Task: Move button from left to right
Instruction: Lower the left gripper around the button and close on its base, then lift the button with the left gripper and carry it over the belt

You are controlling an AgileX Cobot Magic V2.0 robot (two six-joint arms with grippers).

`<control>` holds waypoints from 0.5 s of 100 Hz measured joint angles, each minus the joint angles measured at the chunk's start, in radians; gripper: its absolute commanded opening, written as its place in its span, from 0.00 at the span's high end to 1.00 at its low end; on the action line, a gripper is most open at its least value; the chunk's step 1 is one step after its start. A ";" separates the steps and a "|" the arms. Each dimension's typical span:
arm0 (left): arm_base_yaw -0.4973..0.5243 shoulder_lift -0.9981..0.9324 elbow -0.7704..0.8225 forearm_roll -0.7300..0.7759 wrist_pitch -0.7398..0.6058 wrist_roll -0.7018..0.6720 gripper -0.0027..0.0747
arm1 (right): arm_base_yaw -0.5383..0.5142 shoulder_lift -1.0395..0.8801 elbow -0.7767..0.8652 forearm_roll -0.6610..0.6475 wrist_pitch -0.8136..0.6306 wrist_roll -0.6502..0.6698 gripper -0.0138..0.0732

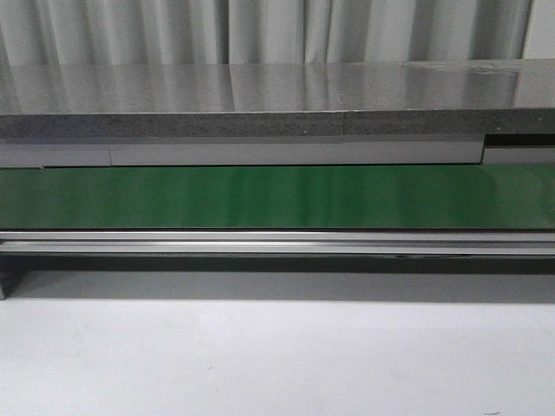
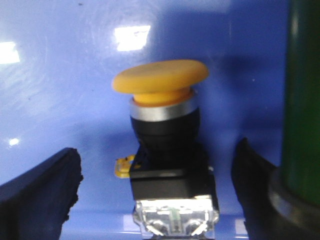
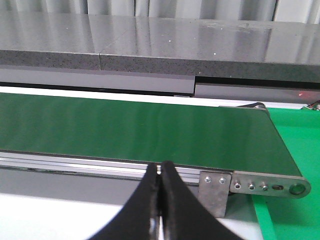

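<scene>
My left gripper's fingers are on either side of the button's black body (image 2: pixel 171 177), so they should close.
The button (image 2: pixel 162 125) shows only in the left wrist view. It has a wide yellow-orange cap, a silver ring and a black boxy body with a clear base, and it rests on a glossy blue surface (image 2: pixel 60 90). My left gripper (image 2: pixel 156 147) is open, with one black finger on each side of the button's body and a gap on both sides. My right gripper (image 3: pixel 161 166) is shut with nothing in it, over the white table (image 3: pixel 45 215) in front of the conveyor's end. Neither gripper nor the button appears in the front view.
A green conveyor belt (image 1: pixel 277 198) runs across the scene, with a metal rail (image 1: pixel 277 243) along its near side and a grey stone counter (image 1: pixel 260 95) behind. The belt's rounded dark green end (image 2: pixel 302 100) is close beside the left gripper. A bright green surface (image 3: pixel 295 150) lies past the belt's end.
</scene>
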 measured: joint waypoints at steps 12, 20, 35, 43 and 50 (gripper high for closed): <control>0.000 0.000 -0.002 0.000 0.001 0.001 0.31 | 0.000 0.000 0.000 0.000 0.000 0.000 0.98; 0.000 0.000 -0.002 -0.011 0.009 0.002 0.47 | 0.000 0.000 0.000 0.000 0.000 0.000 0.98; 0.000 0.008 -0.026 -0.026 0.049 0.004 0.80 | 0.000 0.000 0.000 0.000 0.000 0.000 0.98; 0.000 0.012 -0.049 -0.023 0.080 0.004 0.91 | 0.000 0.000 0.000 0.000 0.000 0.000 0.98; 0.000 0.014 -0.077 -0.023 0.119 0.004 0.96 | 0.000 0.000 0.000 0.000 0.000 0.000 0.98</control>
